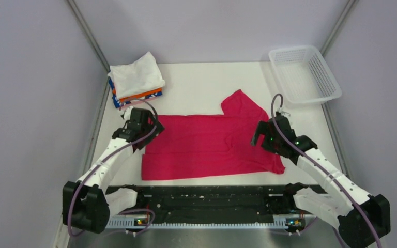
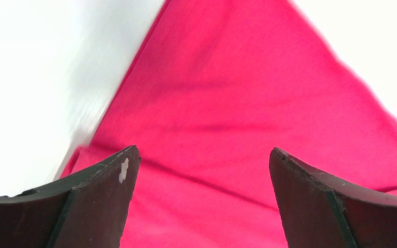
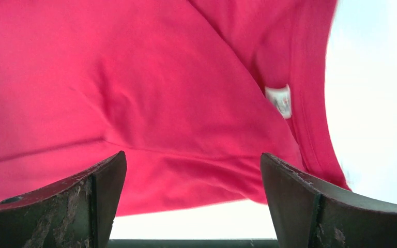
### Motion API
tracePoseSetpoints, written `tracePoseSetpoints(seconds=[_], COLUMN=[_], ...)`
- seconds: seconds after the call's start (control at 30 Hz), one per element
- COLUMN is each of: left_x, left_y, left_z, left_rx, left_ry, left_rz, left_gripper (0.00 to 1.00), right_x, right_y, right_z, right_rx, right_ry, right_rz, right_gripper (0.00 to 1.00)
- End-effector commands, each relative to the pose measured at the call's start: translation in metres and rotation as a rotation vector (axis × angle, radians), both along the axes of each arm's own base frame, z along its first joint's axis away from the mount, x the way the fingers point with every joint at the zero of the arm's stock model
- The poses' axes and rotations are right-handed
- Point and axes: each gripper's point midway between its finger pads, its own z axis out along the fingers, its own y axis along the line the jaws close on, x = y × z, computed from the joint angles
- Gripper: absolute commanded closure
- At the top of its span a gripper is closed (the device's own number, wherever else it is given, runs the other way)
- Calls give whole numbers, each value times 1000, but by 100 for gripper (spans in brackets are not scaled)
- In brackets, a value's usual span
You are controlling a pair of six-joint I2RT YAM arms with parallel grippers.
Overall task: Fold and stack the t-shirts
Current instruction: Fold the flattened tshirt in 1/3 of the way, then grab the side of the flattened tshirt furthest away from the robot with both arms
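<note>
My left gripper grabs the crimson-pink t-shirt's far corner, away from the collar, next, to fold the t-shirt's far side over itself.
The crimson-pink t-shirt lies in the middle of the table with its near side folded over, one sleeve pointing to the back. Its white neck tag shows in the right wrist view. A stack of folded t-shirts, white on top with orange and blue-patterned ones below, sits at the back left. My left gripper is open over the shirt's left edge, and red cloth fills its view. My right gripper is open over the shirt's right edge near the collar. Neither holds anything.
A white plastic mesh basket stands at the back right. The black base rail of the arms runs along the near edge. Grey walls close in both sides.
</note>
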Motion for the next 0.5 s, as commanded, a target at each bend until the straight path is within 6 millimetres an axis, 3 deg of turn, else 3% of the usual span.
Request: tracePoseSetpoints(seconds=[0.0,0.13,0.23,0.47], left_x=[50,86,110,168], left_y=[25,38,53,62], left_z=[49,58,55,36], left_rx=[133,125,152,207], left_ry=[-111,-122,-100,-18], left_rz=[81,107,146,133], left_gripper=[1,1,6,24], right_x=[46,86,115,167], right_y=[13,28,27,28], right_z=[54,84,95,89], right_rx=[13,30,-25,-79], right_ry=[-194,-324,-390,-409], right_rz=[19,33,11,-26], right_gripper=[1,1,1,1])
